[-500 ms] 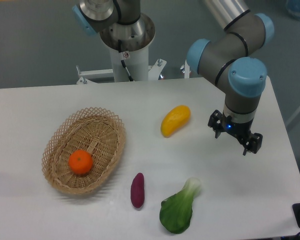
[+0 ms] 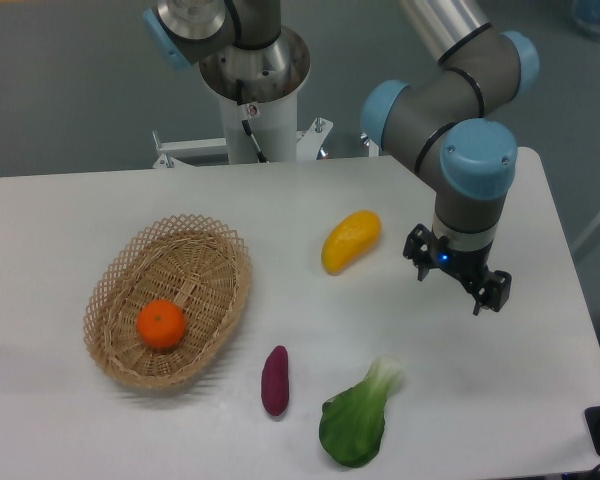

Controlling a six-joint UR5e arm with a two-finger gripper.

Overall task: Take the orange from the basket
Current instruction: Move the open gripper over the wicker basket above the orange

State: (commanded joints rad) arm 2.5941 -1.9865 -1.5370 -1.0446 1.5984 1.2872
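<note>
Next, my gripper grabs the orange [image 2: 161, 324] by its round sides, to pick it up out of the wicker basket [image 2: 220, 256].
The orange [image 2: 161, 324] is small, round and bright orange. It lies in the lower left part of the oval tan wicker basket [image 2: 220, 256] on the left of the white table. My gripper [image 2: 454, 285] hangs over the right side of the table, far to the right of the basket, with nothing between its fingers. Its fingers point down and stand apart.
A yellow-orange mango-like fruit [image 2: 350, 241] lies left of the gripper. A purple sweet potato [image 2: 275, 380] and a green leafy vegetable [image 2: 358, 418] lie near the front. The robot base [image 2: 252, 90] stands behind the table. The table's right edge is close to the gripper.
The arm and gripper have shifted a little to the left. The orange, the basket and the other items have not moved.
</note>
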